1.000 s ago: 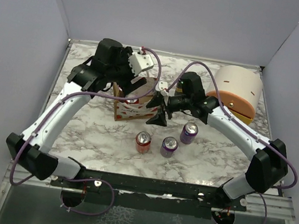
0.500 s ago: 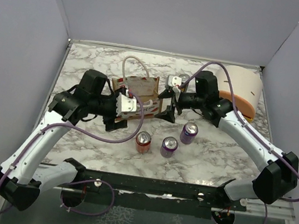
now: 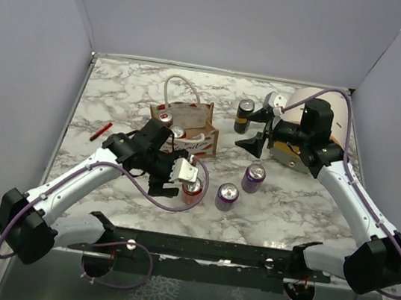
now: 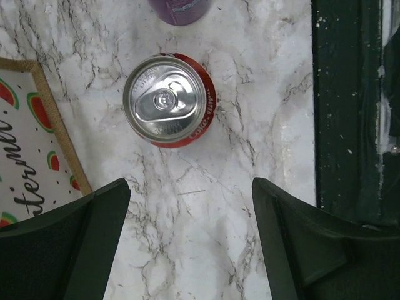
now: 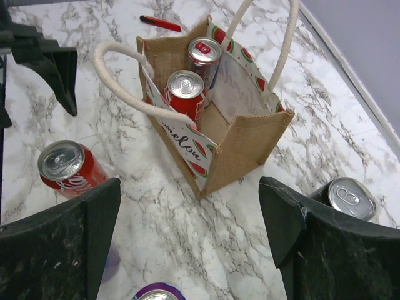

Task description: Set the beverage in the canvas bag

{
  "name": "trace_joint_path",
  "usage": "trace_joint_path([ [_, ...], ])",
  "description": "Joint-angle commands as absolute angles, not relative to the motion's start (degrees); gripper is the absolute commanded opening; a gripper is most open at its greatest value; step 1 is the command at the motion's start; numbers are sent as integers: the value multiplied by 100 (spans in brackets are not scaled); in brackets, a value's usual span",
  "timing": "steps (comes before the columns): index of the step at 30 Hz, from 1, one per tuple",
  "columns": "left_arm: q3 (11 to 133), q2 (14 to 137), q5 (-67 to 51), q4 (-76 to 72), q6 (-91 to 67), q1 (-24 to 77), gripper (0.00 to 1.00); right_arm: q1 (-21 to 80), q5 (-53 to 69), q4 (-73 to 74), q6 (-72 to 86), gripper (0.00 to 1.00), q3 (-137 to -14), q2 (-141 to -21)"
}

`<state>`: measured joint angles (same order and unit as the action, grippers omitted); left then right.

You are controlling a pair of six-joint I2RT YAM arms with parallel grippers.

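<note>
My left gripper should next grab the red can in front of the bag by its sides near its top rim (image 3: 192, 189). The can's bottom then stays free to stand in the bag (image 3: 189, 124).
The canvas bag (image 3: 189, 124) stands open at mid-table and holds two red cans (image 5: 187, 87). A third red can (image 4: 169, 100) stands upright on the marble in front of the bag. My left gripper (image 3: 178, 180) is open and empty right beside this can, whose top lies just ahead of the open fingers in the left wrist view (image 4: 190, 187). My right gripper (image 3: 255, 128) is open and empty to the right of the bag and apart from it; the bag (image 5: 212, 106) lies ahead of it in the right wrist view (image 5: 190, 187).
Two purple cans (image 3: 226, 195) (image 3: 254, 177) stand right of the red can. A dark can (image 3: 245, 114) stands behind the right gripper. A peach-and-yellow container (image 3: 319, 111) sits at the back right. A red pen (image 3: 100, 131) lies at left. The table's dark front edge (image 4: 350, 106) is close.
My left gripper has come away from above the bag, forward and down beside the red can on the table. My right gripper has drawn back to the right, away from the bag's edge.
</note>
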<state>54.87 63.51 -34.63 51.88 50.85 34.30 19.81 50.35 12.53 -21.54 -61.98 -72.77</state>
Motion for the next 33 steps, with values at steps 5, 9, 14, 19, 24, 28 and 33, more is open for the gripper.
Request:
trace_joint_path([
  [5, 5215, 7047, -3049, 3632, 5164, 3820, 85, 1758, 5387, 846, -1912, 91, -6023, -7153],
  [9, 5193, 7375, -3327, 3525, 5171, 4047, 86, 1741, 5379, 823, -1925, 91, -5996, -7191],
  [14, 5087, 7638, -3541, 3191, 5021, 4211, 86, 1723, 5421, 722, -1876, 92, -5915, -7233],
  [19, 5051, 7725, -3679, 2947, 4886, 4269, 76, 1717, 5493, 659, -1828, 92, -5854, -7284],
  [24, 5069, 7712, -3926, 2966, 4796, 4271, 52, 1722, 5462, 633, -1930, 92, -5815, -7338],
  [28, 5282, 7688, -3940, 3515, 5055, 4271, 35, 1722, 5362, 674, -2169, 92, -5799, -7384],
  [33, 5854, 7577, -3933, 4671, 5370, 4271, 16, 1731, 5331, 648, -2397, 86, -5806, -7498],
])
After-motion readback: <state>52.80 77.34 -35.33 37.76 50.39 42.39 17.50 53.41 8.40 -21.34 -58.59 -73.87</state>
